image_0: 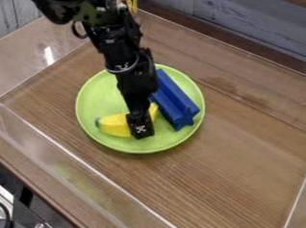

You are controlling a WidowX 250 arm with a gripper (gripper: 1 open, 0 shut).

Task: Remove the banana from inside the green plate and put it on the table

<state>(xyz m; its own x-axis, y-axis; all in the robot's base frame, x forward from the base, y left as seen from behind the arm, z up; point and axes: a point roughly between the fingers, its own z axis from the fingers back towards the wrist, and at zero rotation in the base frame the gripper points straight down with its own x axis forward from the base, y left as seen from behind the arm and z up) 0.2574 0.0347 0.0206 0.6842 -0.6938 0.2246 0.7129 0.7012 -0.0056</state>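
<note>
My gripper is to take the banana out of the green plate, so it will next grab the banana [113,125] by its end [152,112] beside the blue block.
A lime-green plate [92,95] lies on the brown wood-grain table [230,178]. In its front part rests a small yellow banana [113,125]. My black gripper [140,125] points down into the plate, its fingers standing open at the banana's right end, just above or touching it; contact cannot be told. The banana's right end is partly hidden behind the fingers [143,132].
A long blue block [176,96] lies in the plate's right half, right beside the arm. A yellow can [120,2] stands at the back. Clear acrylic walls [61,193] rim the table.
</note>
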